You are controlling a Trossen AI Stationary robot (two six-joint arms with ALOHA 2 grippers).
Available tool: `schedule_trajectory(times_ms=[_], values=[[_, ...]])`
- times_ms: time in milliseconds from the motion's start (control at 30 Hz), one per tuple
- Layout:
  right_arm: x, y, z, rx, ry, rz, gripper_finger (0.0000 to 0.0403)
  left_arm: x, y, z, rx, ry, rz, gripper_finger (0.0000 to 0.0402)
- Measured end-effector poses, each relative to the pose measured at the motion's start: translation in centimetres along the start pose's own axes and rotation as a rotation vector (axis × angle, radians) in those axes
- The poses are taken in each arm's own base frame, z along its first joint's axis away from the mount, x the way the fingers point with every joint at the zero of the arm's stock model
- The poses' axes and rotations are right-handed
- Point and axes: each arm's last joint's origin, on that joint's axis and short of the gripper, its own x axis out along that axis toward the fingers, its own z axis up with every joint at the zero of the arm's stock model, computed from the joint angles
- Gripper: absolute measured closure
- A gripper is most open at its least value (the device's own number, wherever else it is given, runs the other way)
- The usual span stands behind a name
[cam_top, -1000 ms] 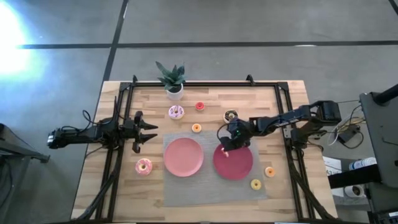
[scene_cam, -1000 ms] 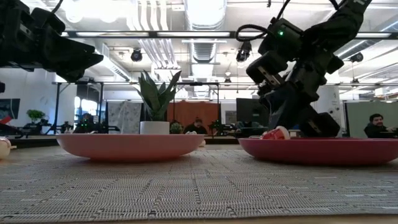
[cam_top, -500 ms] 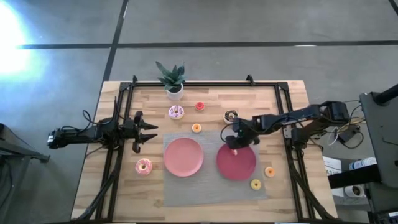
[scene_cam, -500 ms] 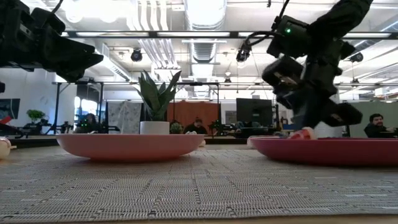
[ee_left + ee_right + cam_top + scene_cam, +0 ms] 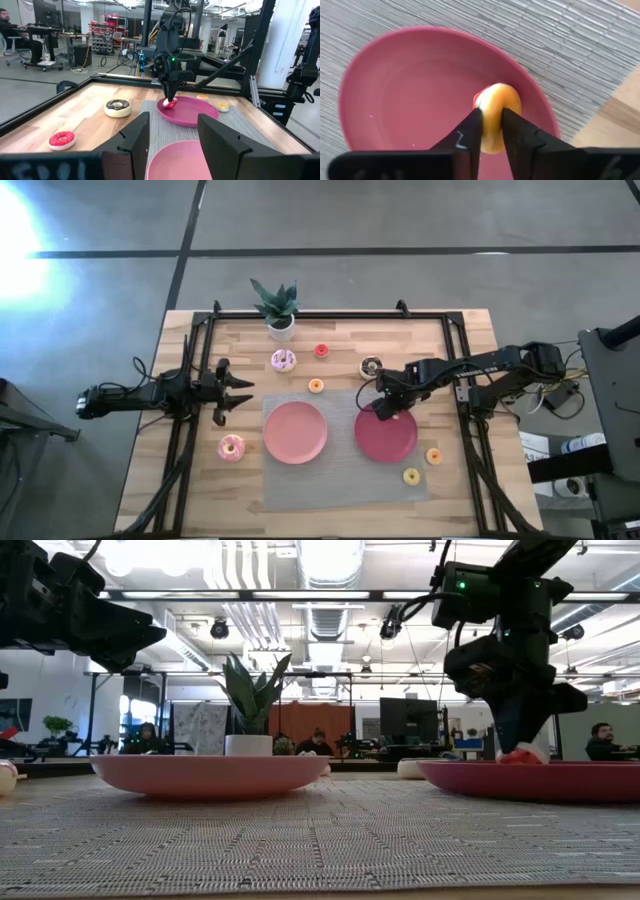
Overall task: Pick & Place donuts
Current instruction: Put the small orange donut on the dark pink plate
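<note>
The tiny donut's lower edge (image 5: 492, 147) is above the dark pink plate's bottom, but it's too early to let go. My right gripper should keep holding until it has moved the donut about 6 cm outward over the plate and about 2 cm up.
My right gripper (image 5: 387, 408) stands over the far part of the right pink plate (image 5: 395, 445), shut on a tiny donut (image 5: 495, 117) with a cream body and red icing. My left gripper (image 5: 236, 390) waits open above the table's left side, touching nothing. The other donuts lie flat on the table: white-pink sprinkled (image 5: 283, 360), red (image 5: 321, 350), chocolate (image 5: 371, 366), orange (image 5: 316, 386), pink (image 5: 231, 447), a second orange (image 5: 433, 456) and yellow (image 5: 411, 476). No bluish donut shows. My right gripper pinches the tiny donut's ring (image 5: 496, 106) between its two fingers (image 5: 470, 131), one on each flat face. The fingers come from above, pointing down. The donut stands on edge, with its lower side (image 5: 170, 104) down at the right plate's rim (image 5: 165, 106).
The left pink plate (image 5: 295, 432) lies on the grey mat (image 5: 340, 480) beside the right one. A potted plant (image 5: 277, 308) stands at the far edge. A black frame (image 5: 330, 318) runs along the far, left and right sides. People sit in the room behind.
My right gripper has moved toward the table's right and slightly toward the far edge, keeping the tiny donut low in the plate. The right plate has slid along the mat to the right with it.
</note>
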Motion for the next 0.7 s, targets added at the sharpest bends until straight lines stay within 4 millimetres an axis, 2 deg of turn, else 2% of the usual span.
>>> schedule_trajectory(times_ms=[100,200,367,567,700], values=[[0.1,0.0,0.0,-0.019,-0.002,0.003,0.0315,0.0,0.0,0.0,0.000,0.000,0.000,0.0262],[0.1,0.1,0.1,-0.042,-0.011,0.018,0.0313,0.0,0.0,0.0,0.000,0.000,0.000,0.0262],[0.1,0.5,0.2,-0.057,-0.017,0.064,0.0334,0.0,0.0,0.0,0.000,0.000,0.000,0.0262],[-0.2,2.2,0.6,-0.135,0.031,0.298,0.0364,0.0,0.0,0.0,0.000,0.000,0.000,0.0262],[-0.4,2.5,0.8,-0.092,-0.007,0.306,0.0379,0.0,0.0,0.0,0.000,0.000,0.000,0.0262]])
